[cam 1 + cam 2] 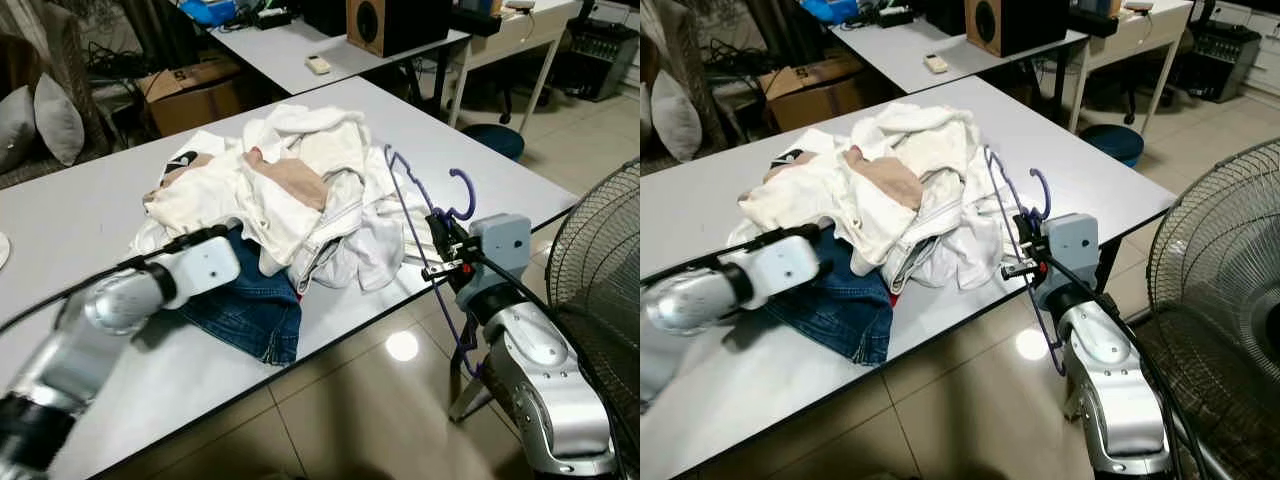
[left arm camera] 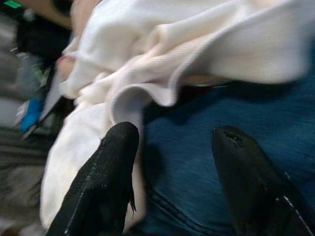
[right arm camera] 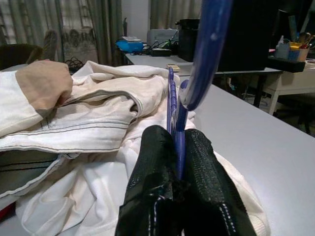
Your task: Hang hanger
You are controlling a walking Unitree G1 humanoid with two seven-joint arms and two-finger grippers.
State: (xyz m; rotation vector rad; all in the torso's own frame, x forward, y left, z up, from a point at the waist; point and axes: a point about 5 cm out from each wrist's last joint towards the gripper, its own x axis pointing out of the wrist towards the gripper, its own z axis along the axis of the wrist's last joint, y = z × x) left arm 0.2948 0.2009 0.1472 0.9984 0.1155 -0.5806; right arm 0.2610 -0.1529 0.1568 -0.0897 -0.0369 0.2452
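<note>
Next, my left gripper should take hold of the white cloth by its curled hem fold (image 2: 156, 93). The fold stands up while the rest lies slack over the jeans (image 2: 206, 142).
A purple plastic hanger (image 1: 415, 215) stands over the table's right front edge, one end resting on the heap of clothes and the other hanging below the tabletop. My right gripper (image 1: 440, 236) is shut on the hanger (image 3: 178, 105) just under its hook. The pile of white and beige clothes (image 1: 290, 190) lies mid-table over blue jeans (image 1: 245, 305). My left gripper (image 2: 172, 172) is open at the pile's left side, its fingers (image 2: 110, 177) over the jeans (image 2: 206, 142) below a white fold (image 2: 162, 64).
The white table (image 1: 90, 210) carries the heap. A standing fan (image 1: 600, 280) is close at the right, beside my right arm. Behind are a second table with a speaker (image 1: 385, 22), a cardboard box (image 1: 195, 90) and cushions (image 1: 45, 120). Tiled floor lies below.
</note>
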